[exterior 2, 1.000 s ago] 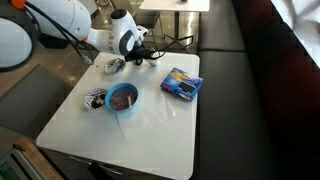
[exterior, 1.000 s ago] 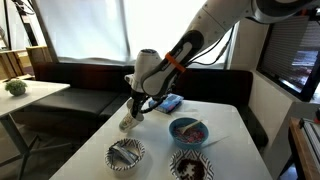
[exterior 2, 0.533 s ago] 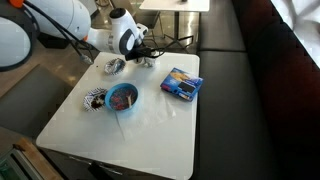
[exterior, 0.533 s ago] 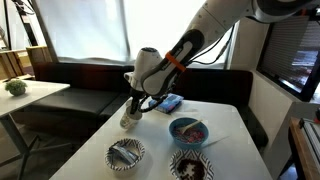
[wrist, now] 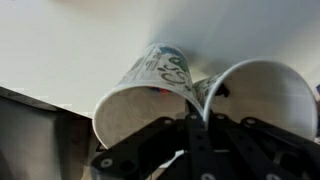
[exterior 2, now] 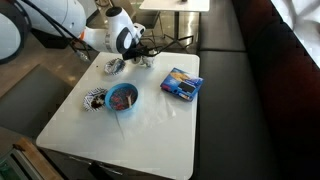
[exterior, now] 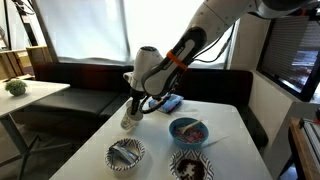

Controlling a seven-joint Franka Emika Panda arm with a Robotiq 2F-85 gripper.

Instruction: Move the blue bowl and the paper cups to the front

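Note:
Both paper cups would come along if I pulled my gripper sideways now. Its fingers are gripping the sides of the cups that meet.
My gripper (exterior: 133, 110) hangs over the far left part of the white table and is shut on the paper cups (exterior: 128, 122). In the wrist view the two cream-white cups (wrist: 140, 95) (wrist: 262, 95) lie side by side, and my gripper (wrist: 196, 108) pinches the walls where their rims meet. In an exterior view the gripper (exterior 2: 141, 56) is near the table's back edge. The blue bowl (exterior: 188, 131) stands on the table apart from the gripper, right of it, and shows in both exterior views (exterior 2: 122, 97).
Two black-and-white patterned bowls (exterior: 126, 153) (exterior: 190, 166) stand near the table's front edge. A flat light-blue packet (exterior: 170, 102) (exterior 2: 181, 83) lies behind the blue bowl. A dark bench runs round the table (exterior 2: 150, 125).
The gripper stays shut on the cups at nearly the same spot. Only the arm's upper links have shifted a little.

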